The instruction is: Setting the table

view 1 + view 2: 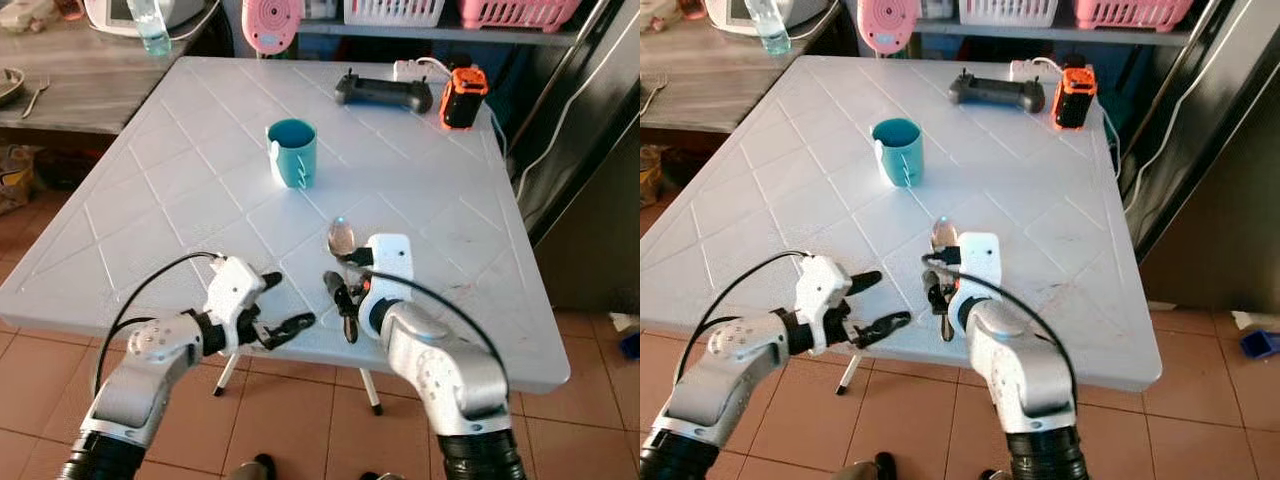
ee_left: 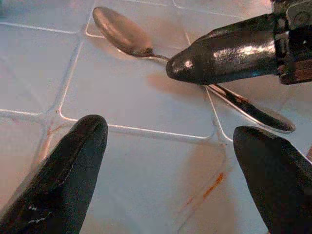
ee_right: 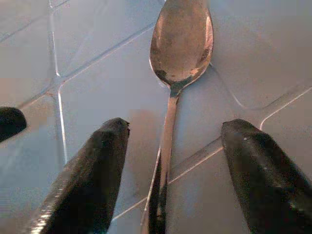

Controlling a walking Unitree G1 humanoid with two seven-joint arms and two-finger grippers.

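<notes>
I should next grab the spoon by its slim handle [image 3: 167,136] with my right gripper to set the table.
A metal spoon [image 1: 340,237] lies on the white plastic table [image 1: 180,190] near its front edge, bowl pointing away from me. My right gripper [image 1: 343,303] is open and low over the spoon's handle. In the right wrist view the handle [image 3: 168,131] runs between the two fingers, neither touching it. My left gripper [image 1: 291,300] is open at the table's front edge, just left of the spoon and holding nothing. In the left wrist view a right-gripper finger [image 2: 219,48] crosses above the spoon [image 2: 117,30]. A teal mug [image 1: 292,152] stands upright mid-table, well beyond both grippers.
A black controller [image 1: 384,93] and an orange-and-black device [image 1: 463,97] lie at the far right of the table, with cables trailing off. A wooden table [image 1: 80,85] with a bottle [image 1: 150,28] stands to the left. Tiled floor lies below the front edge.
</notes>
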